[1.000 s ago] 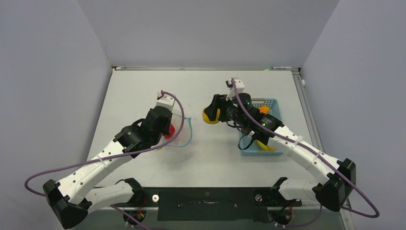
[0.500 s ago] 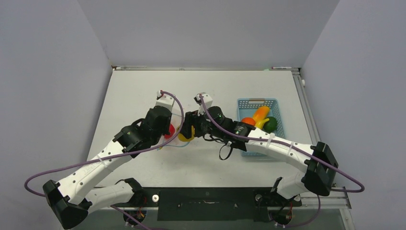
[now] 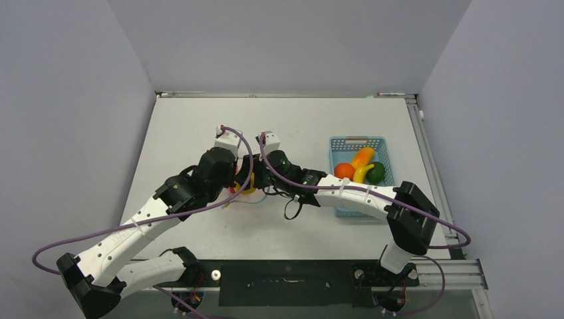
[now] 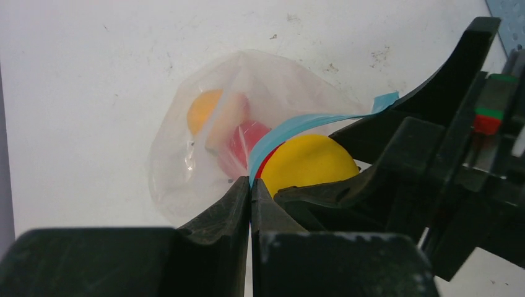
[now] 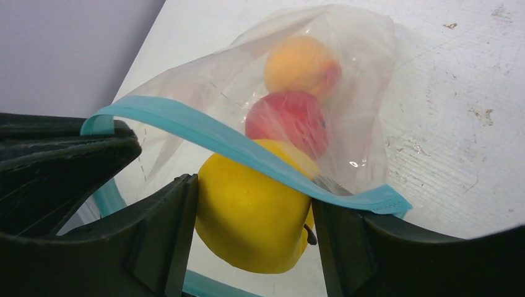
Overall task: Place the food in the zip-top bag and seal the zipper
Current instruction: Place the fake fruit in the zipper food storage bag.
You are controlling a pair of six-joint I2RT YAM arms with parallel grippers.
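Observation:
My right gripper should move the round yellow fruit (image 3: 247, 190) about 6 cm to the left and about 4 cm down into the bag before release, as it's only partly under the raised zipper.
The clear zip-top bag (image 4: 198, 148) lies on the white table with its mouth lifted. My left gripper (image 4: 250, 185) is shut on the light blue zipper (image 4: 297, 127), holding that edge up. An orange fruit (image 5: 300, 62) and a red fruit (image 5: 288, 120) sit inside the bag. My right gripper (image 5: 254, 223) is shut on a round yellow fruit (image 5: 254, 210), which is at the bag's mouth, just under the raised zipper (image 5: 241, 148). In the top view both grippers meet left of the table's centre, around the yellow fruit (image 3: 247, 190).
At the right stands a light blue basket (image 3: 358, 139) holding an orange round fruit (image 3: 344, 171), an orange-yellow piece (image 3: 362, 158), a yellow banana (image 3: 361, 174) and a green fruit (image 3: 376, 173). The right arm stretches across the table's middle. Grey walls enclose the table.
My right arm has carried the yellow fruit leftwards from beside the basket to the bag's mouth. The left gripper has stayed on the zipper, barely moving.

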